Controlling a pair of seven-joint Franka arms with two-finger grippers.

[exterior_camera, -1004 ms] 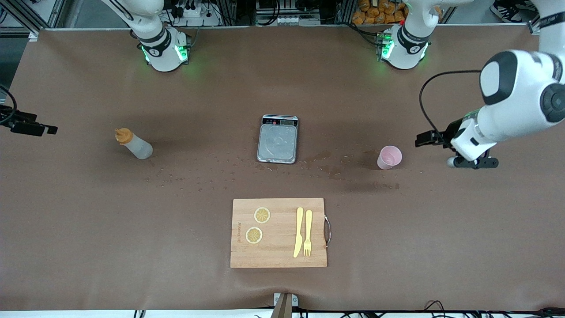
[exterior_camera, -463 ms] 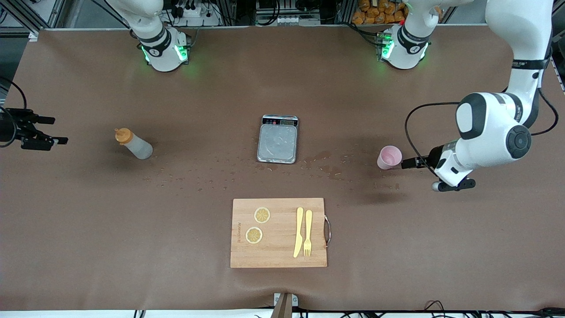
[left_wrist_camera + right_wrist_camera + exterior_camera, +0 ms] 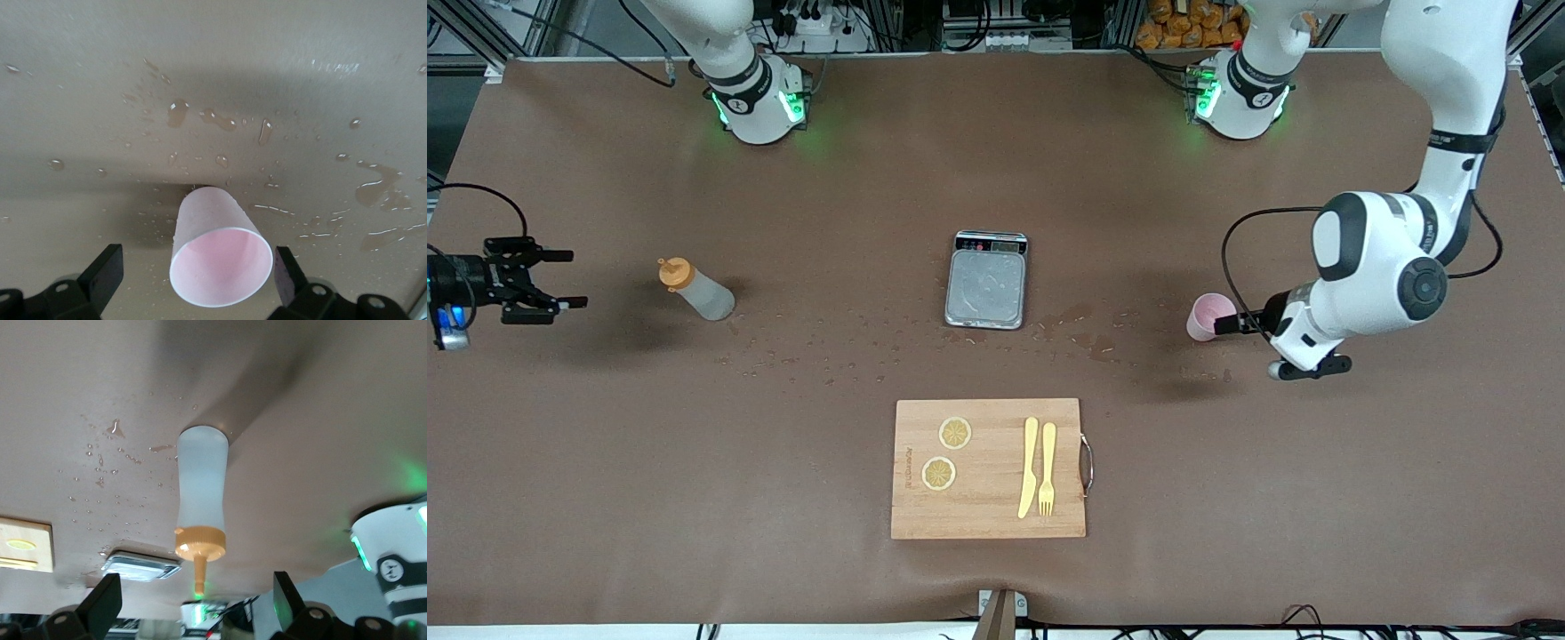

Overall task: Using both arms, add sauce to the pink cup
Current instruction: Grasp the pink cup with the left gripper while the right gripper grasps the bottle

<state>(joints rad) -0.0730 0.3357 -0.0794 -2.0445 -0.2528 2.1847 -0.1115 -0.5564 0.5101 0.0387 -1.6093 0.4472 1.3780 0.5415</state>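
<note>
My left gripper is to grab the pink cup by its rim next, with one finger inside. Then most of the pink cup's opening (image 3: pixel 1216 310) stays free to take the sauce.
The sauce bottle (image 3: pixel 696 290), whitish with an orange nozzle cap, stands on the table toward the right arm's end. My right gripper (image 3: pixel 574 279) is open and empty, level with the bottle and a good gap short of it. In the right wrist view the bottle (image 3: pixel 201 495) lies ahead of the open right gripper (image 3: pixel 193 603). The pink cup (image 3: pixel 1210 317) stands upright toward the left arm's end. My left gripper (image 3: pixel 1221 325) is open at the cup. In the left wrist view the cup (image 3: pixel 220 257) sits between the fingers (image 3: pixel 101 272), untouched.
A scale with a grey square tray (image 3: pixel 987 283) stands mid-table between bottle and cup. A wooden cutting board (image 3: pixel 989 468) with two lemon slices, a yellow knife and a fork lies nearer the front camera. Water drops (image 3: pixel 827 351) dot the table.
The left arm has come down and moved its gripper up to the cup, fingers now either side of it. The right gripper has moved toward the bottle.
</note>
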